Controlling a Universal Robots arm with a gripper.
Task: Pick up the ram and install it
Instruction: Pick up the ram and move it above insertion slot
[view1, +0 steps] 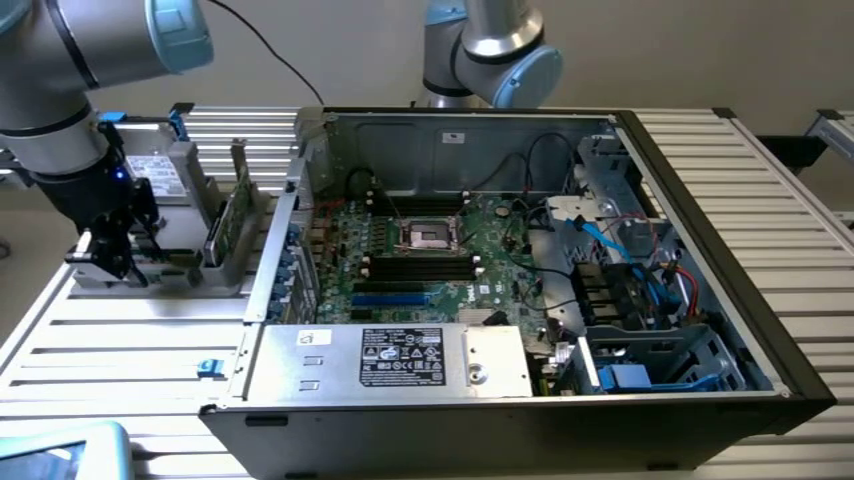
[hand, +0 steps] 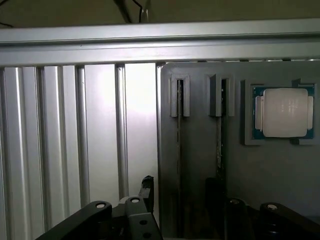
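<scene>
My gripper grips the ram by its bare middle part (hand: 179, 192) next, where fingers fit, since the holder's end posts wrap the tips of the ram (hand: 180, 145).
My gripper (view1: 114, 262) hangs low over a grey holder (view1: 171, 270) on the slatted table, at the exterior view's left of the open computer case (view1: 707, 250). In the wrist view the gripper (hand: 181, 200) is open, and its black fingers (hand: 146, 187) straddle a narrow slot of the holder (hand: 200, 170). The ram (hand: 180, 145) stands in that slot as a thin edge-on stick, untouched. A second slot (hand: 220, 145) beside it holds another thin board. The motherboard's black memory slots (view1: 420, 266) lie just below the processor socket (view1: 434, 234).
A square silver processor chip (hand: 284, 112) rests in a pocket of the holder. A taller green card (view1: 230, 228) stands upright on the holder's case side. My own arm's base and shoulder stand behind the case. Cables and a drive cage fill the case's right part.
</scene>
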